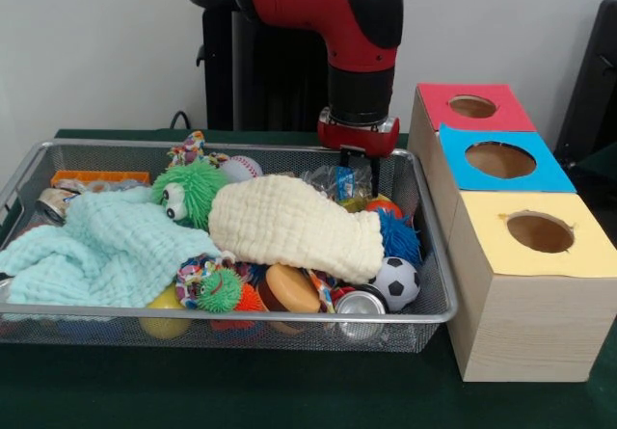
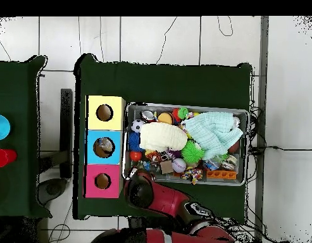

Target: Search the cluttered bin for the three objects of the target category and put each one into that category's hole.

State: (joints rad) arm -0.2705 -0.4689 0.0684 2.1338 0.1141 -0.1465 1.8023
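Next, my gripper grabs the crinkled bottle by its blue-labelled body (image 1: 344, 182). Then the crinkled bottle goes into its category's hole.
The wire mesh bin (image 1: 231, 315) is full of toys and cloths; it also shows in the overhead view (image 2: 183, 106). One see-through wrinkly bottle (image 1: 331, 182) with bluish bits lies at the bin's far right, behind the pale yellow cloth (image 1: 289, 227). My gripper (image 1: 358, 171) hangs straight down over the bottle's right end, its two dark fingers apart and empty. Other bottles are hidden. The blue-panelled hole (image 1: 499, 160) is the middle one of the wooden box; in the overhead view this hole (image 2: 104, 147) shows something pale inside. The arm hides the gripper in the overhead view.
A mint cloth (image 1: 106, 246), green fuzzy toy (image 1: 188, 190), baseball (image 1: 241, 167), soccer ball (image 1: 395, 282), silver can (image 1: 359, 304) and blue spiky ball (image 1: 400, 236) crowd the bin. The red hole (image 1: 472, 107) and yellow hole (image 1: 540, 232) flank the blue one.
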